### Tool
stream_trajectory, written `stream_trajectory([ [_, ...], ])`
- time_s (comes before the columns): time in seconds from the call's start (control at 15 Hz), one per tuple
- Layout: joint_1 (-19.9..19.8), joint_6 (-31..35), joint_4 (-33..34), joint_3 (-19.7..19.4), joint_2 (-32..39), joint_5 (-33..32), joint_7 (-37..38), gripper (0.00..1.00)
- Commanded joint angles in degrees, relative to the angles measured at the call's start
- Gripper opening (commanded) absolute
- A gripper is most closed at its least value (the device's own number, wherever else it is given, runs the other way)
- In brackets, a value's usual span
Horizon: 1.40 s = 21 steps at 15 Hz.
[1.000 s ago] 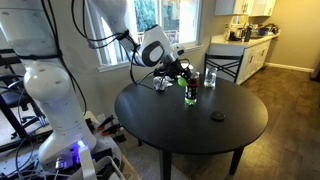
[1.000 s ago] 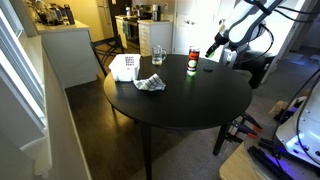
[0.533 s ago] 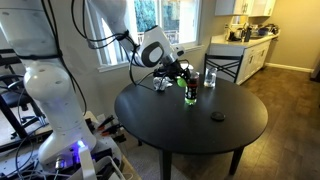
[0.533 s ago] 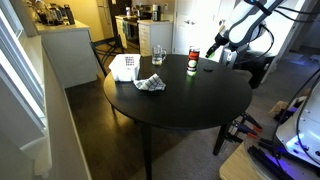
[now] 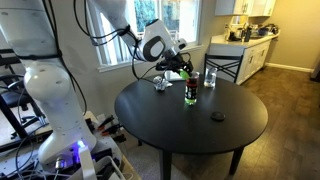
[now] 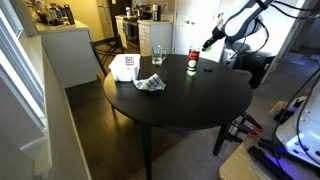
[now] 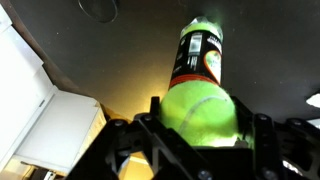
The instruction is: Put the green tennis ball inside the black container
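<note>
My gripper should move the green tennis ball about 8 cm outward and about 2 cm to the left, over the black container, before letting go. The ball hangs beside the container's upper end and would fall outside if released now.
In the wrist view my gripper (image 7: 200, 118) is shut on the green tennis ball (image 7: 200, 108), a fuzzy yellow-green ball that fills the space between the fingers. Beyond it stands the black container (image 7: 200, 50), a dark upright cylinder with a red band and a green-lit bottom. In both exterior views the gripper (image 5: 185, 68) (image 6: 208, 42) hangs a little above and beside the container (image 5: 190, 93) (image 6: 192, 65) on the round black table (image 5: 190, 132). The ball is hard to make out in the exterior views.
A clear drinking glass (image 5: 209, 78) (image 6: 157, 55) stands near the container. A small flat black disc (image 5: 217, 117) (image 6: 208, 68) lies on the table. A checkered cloth (image 6: 150, 84) and a white box (image 6: 125, 67) sit at one side. Chairs stand around the table.
My gripper has risen with the ball, from close beside the container's top to a little above it. The container and the other things have not moved.
</note>
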Motion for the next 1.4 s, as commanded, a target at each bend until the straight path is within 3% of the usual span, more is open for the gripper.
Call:
stream_trajectory([
  [0.0,0.25,0.75,2.32,0.55,-1.15,2.88,-0.70,0.42],
  [0.47,0.04,0.37,9.18,0.88,3.40,4.36,-0.26,0.42],
  [1.33,-2.35,0.19,13.61,5.54,10.11,6.91,-0.74,0.42],
])
